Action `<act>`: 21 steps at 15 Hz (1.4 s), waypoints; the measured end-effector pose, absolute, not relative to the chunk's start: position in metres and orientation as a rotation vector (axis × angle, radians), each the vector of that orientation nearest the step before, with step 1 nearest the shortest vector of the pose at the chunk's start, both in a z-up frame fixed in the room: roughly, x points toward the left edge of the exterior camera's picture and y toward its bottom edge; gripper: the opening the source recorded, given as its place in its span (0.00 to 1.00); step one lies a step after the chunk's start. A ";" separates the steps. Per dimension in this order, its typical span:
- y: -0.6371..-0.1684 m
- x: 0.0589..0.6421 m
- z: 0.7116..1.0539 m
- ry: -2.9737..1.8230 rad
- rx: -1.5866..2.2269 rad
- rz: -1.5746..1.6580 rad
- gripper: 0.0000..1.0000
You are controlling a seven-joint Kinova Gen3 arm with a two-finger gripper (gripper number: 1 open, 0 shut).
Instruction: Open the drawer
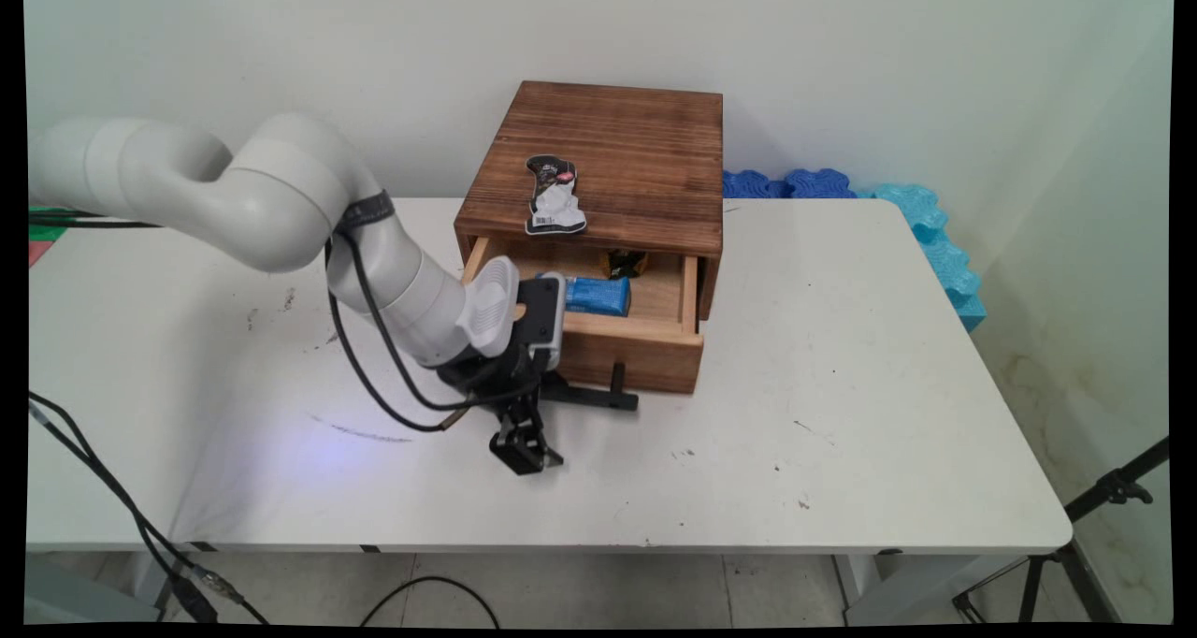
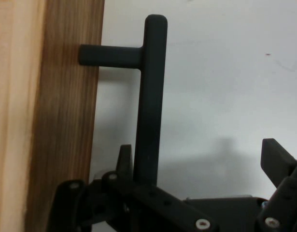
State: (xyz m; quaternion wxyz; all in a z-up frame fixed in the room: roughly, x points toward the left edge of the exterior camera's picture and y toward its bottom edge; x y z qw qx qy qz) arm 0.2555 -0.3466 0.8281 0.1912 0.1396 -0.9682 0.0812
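Note:
My open gripper already has one finger behind the black bar handle of the wooden box's drawer and will pull on it next to slide the drawer further open.
A wooden box stands at the back of the table with its drawer pulled out. A black T-bar handle sticks out of the drawer front. My gripper is low over the table at the handle's left end, open. In the hand view the handle bar runs upward just inside my left finger, while the right finger stands far off it; the gripper grips nothing. The drawer front fills the left side.
A blue packet and a dark snack packet lie in the drawer. A black-and-white pouch lies on the box top. Blue foam pieces line the table's back right. A tripod stands at the lower right.

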 end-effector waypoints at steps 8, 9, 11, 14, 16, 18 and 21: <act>-0.306 0.246 0.833 -2.719 0.368 0.175 1.00; -0.301 0.245 0.833 -2.719 0.365 0.168 1.00; -0.292 0.243 0.834 -2.718 0.359 0.156 1.00; -0.280 0.241 0.836 -2.718 0.350 0.141 1.00; -0.272 0.241 0.836 -2.719 0.344 0.131 1.00; -0.265 0.241 0.837 -2.719 0.336 0.123 1.00; -0.256 0.240 0.838 -2.719 0.324 0.112 1.00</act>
